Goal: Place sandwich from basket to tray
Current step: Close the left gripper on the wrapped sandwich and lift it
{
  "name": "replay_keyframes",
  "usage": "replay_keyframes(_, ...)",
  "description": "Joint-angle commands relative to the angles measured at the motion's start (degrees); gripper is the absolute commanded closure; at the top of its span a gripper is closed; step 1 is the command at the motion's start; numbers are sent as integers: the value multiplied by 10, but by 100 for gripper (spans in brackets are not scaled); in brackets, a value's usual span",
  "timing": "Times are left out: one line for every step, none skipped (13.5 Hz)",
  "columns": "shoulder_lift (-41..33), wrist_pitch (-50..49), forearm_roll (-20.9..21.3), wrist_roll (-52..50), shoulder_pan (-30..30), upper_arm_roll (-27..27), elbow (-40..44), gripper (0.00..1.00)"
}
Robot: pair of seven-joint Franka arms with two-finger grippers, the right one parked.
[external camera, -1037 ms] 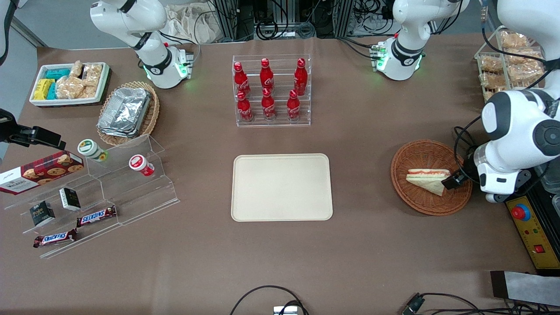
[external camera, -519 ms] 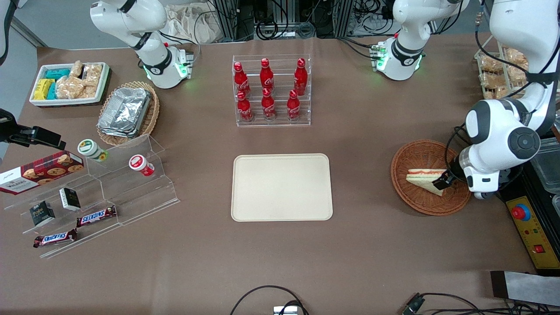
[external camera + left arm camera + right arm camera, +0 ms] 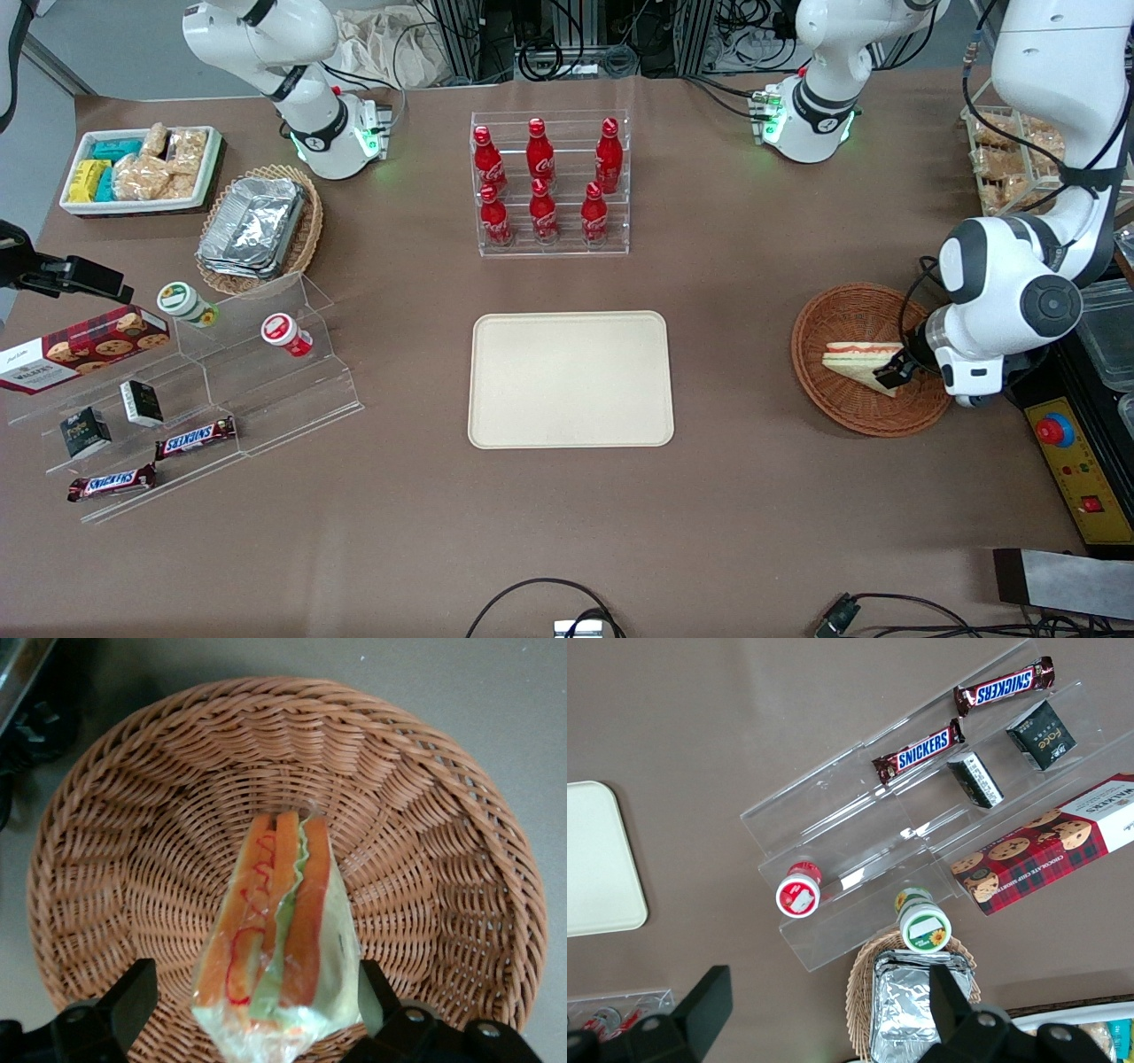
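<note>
I will next pick up the sandwich with my gripper by the bread sides at its wide end [image 3: 875, 377]. They stand flat on both sides, while the sandwich's far tip [image 3: 831, 349] narrows.
The sandwich [image 3: 852, 359] [image 3: 279, 930], a plastic-wrapped white-bread wedge with red and green layers, lies in the round reddish-brown wicker basket [image 3: 828, 310] [image 3: 425, 815] toward the working arm's end of the table. My gripper [image 3: 890, 372] [image 3: 255, 985] is down in the basket at the sandwich's wide end, open. One black finger [image 3: 133, 997] stands on each side of the wedge, which lies between them on the wicker. The cream tray [image 3: 571, 379] sits bare at the table's middle, toward the parked arm's end from the basket.
A clear rack of red bottles [image 3: 549, 182] stands farther from the front camera than the tray. A yellow box with a red stop button [image 3: 1076, 461] and a clear container [image 3: 1107, 337] sit beside the basket. A wire rack of bagged snacks [image 3: 1010, 159] stands at the table's edge.
My gripper has slid a little toward the parked arm's end, further over the sandwich's wide end. The sandwich and basket have not moved.
</note>
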Motion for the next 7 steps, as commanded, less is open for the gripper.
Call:
replay_keyframes(19,22,14,-41,4,-3,7,27)
replay_keyframes(20,26,30,-62,3,-4,6,73)
replay_keyframes(20,27,54,-70,3,-4,5,100)
replay_keyframes(19,27,64,-75,3,-5,4,100)
replay_keyframes(17,26,65,-76,3,-5,6,100)
replay_keyframes(14,23,65,-74,3,-5,11,100)
replay_keyframes(14,16,65,-72,3,-7,23,100)
